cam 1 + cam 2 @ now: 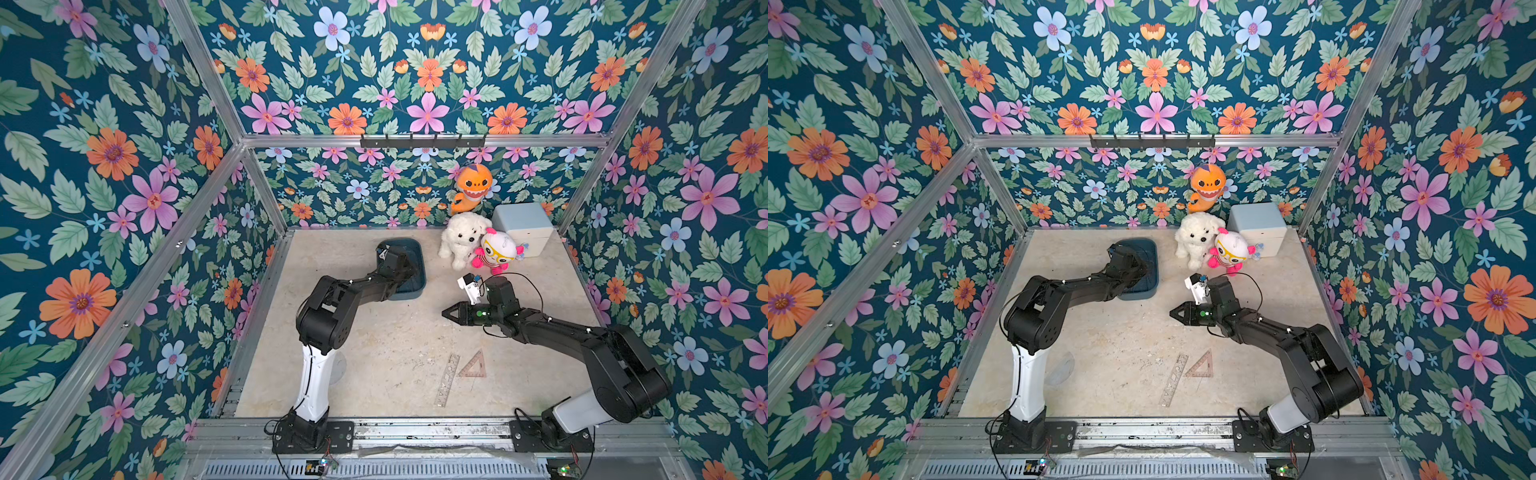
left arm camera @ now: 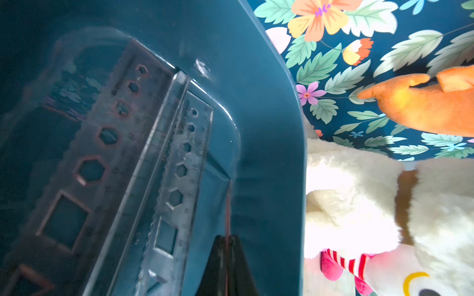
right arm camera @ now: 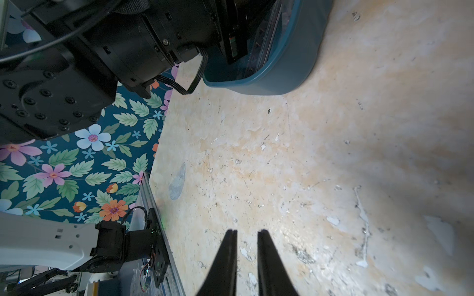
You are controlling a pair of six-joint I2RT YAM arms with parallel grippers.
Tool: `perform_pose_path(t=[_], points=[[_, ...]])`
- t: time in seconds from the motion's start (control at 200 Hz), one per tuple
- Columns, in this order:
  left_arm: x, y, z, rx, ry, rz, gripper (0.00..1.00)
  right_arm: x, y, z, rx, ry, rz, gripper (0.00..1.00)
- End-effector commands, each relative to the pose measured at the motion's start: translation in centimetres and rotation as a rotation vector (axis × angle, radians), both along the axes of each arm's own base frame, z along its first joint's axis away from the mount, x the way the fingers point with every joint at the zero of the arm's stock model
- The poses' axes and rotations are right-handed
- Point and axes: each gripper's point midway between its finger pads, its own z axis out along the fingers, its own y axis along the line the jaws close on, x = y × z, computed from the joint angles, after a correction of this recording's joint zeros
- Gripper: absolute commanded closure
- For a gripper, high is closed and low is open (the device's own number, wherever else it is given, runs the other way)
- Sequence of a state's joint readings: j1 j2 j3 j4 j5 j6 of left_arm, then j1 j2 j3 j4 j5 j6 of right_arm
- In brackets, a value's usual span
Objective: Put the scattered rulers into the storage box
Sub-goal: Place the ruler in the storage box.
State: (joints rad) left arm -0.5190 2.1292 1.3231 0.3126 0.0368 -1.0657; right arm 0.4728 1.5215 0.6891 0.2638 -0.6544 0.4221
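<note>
My left gripper needs to open now: the thin pinkish ruler's tip (image 2: 228,191) is inside the box's rim by the box's bottom and would rest there.
The dark teal storage box (image 1: 417,266) (image 1: 1153,266) sits at the back left of the table. My left gripper (image 2: 227,237) reaches into it, shut on a thin pinkish ruler (image 2: 227,205) that shows edge-on between the jaws. A pinkish stencil ruler (image 2: 102,159) and a clear stencil ruler (image 2: 179,179) lie inside the box. On the table near the front lie a clear straight ruler (image 1: 446,380), a pinkish set square (image 1: 473,365) and a clear protractor (image 1: 1063,368). My right gripper (image 1: 446,312) (image 3: 247,230) hovers over mid-table, slightly open and holding nothing.
A white plush dog (image 1: 461,239), a pink-and-white doll (image 1: 498,251) and an orange shark (image 1: 473,185) crowd the back right, beside a pale blue cube container (image 1: 523,228). The dog stands close to the box's right wall. Metal rails edge the table.
</note>
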Motion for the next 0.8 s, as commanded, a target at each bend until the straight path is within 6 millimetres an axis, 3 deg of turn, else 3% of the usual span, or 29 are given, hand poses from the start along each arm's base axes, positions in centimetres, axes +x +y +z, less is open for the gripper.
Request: perform_pose_path(t=[0.0, 0.325, 0.8], points=[[-0.2, 0.0, -0.1, 0.022, 0.006, -0.006, 0.94, 0.1, 0.2, 0.8, 0.021, -0.023, 0.009, 0.81], [-1.2, -0.1, 0.8, 0.021, -0.002, -0.018, 0.7, 0.2, 0.2, 1.1, 0.031, -0.038, 0.007, 0.81], [-3.1, 1.7, 6.0, 0.155, -0.113, -0.047, 0.66, -0.4, -0.5, 1.7, 0.001, -0.033, -0.008, 0.79]])
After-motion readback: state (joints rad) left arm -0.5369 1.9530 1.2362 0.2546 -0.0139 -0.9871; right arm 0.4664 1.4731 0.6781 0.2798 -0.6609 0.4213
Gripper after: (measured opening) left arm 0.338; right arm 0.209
